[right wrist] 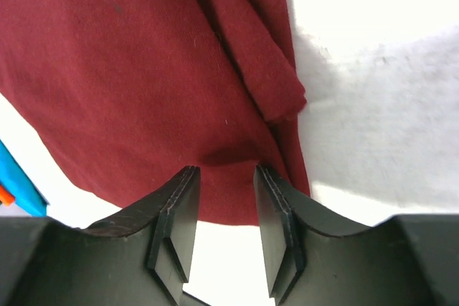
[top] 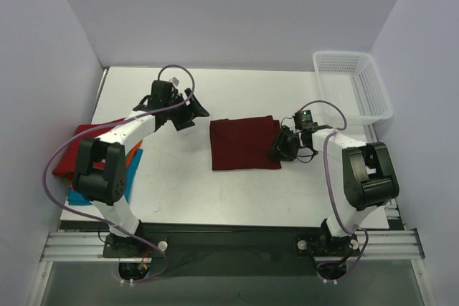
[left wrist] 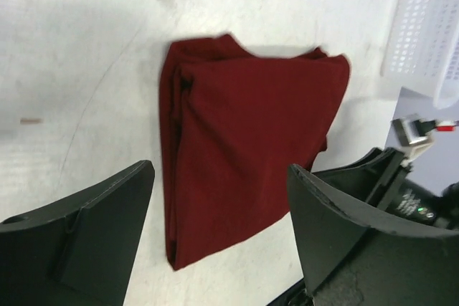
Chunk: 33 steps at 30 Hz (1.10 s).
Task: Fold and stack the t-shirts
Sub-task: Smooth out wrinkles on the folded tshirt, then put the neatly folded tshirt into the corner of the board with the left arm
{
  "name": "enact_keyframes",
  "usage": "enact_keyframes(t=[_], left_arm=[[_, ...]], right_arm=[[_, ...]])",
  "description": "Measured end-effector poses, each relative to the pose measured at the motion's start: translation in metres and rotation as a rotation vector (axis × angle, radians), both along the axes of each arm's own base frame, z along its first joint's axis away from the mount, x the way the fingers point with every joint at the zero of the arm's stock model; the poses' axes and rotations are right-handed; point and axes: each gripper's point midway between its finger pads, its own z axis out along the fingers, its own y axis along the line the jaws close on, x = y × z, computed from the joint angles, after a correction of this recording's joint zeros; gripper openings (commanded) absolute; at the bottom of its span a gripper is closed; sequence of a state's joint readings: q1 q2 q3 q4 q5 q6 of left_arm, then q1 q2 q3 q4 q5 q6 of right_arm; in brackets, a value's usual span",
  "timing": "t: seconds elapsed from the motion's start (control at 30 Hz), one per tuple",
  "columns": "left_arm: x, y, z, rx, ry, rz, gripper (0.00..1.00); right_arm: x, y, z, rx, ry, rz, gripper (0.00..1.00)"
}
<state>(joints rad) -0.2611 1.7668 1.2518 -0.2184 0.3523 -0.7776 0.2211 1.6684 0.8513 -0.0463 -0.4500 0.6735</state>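
My left gripper grabs the folded maroon t-shirt by its edge facing the pile next, since that leaves the t-shirt's body free to stack.
A dark maroon t-shirt [top: 244, 142] lies folded into a rectangle at mid-table. My left gripper [top: 192, 109] hovers off its left edge. In the left wrist view its fingers [left wrist: 93, 227] stand wide apart with nothing between them, and the maroon t-shirt [left wrist: 244, 141] lies flat on the table beyond. My right gripper [top: 283, 145] is at the shirt's right edge. Its fingertips [right wrist: 179, 198] are parted and rest over the hem of the maroon t-shirt [right wrist: 143, 69], without pinching cloth. More t-shirts, red [top: 79, 145], orange and blue [top: 82, 197], are piled at the table's left edge under the left arm.
A white mesh basket [top: 355, 84] stands at the back right corner; the basket [left wrist: 430, 26] also shows in the left wrist view. White walls close in the table on three sides. A purple cable loops out from each arm.
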Motion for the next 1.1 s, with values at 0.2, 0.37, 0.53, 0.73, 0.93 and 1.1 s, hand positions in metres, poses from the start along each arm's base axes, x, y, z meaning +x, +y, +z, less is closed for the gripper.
enact_keyframes(t=[0.2, 0.37, 0.53, 0.73, 0.93, 1.1], left_arm=[[-0.046, 0.002, -0.051, 0.01, 0.122, -0.053, 0.91], [-0.064, -0.01, -0.084, 0.006, 0.196, -0.123, 0.91], [-0.054, -0.029, -0.085, 0.017, 0.176, -0.176, 0.91], [-0.041, -0.043, -0.088, 0.101, 0.152, -0.187, 0.89], [-0.033, -0.054, -0.09, 0.135, 0.14, -0.201, 0.87], [-0.026, -0.062, -0.092, 0.144, 0.136, -0.209, 0.84]], right_arm=[[0.004, -0.006, 0.02, -0.025, -0.019, 0.012, 0.4], [0.023, -0.009, 0.038, -0.048, -0.075, 0.012, 0.41], [0.035, -0.02, 0.047, -0.109, -0.105, 0.012, 0.42], [0.064, -0.032, 0.057, -0.207, -0.165, 0.03, 0.5], [0.07, -0.035, 0.031, -0.243, -0.117, 0.075, 0.53], [0.064, -0.037, 0.003, -0.256, -0.041, 0.097, 0.53]])
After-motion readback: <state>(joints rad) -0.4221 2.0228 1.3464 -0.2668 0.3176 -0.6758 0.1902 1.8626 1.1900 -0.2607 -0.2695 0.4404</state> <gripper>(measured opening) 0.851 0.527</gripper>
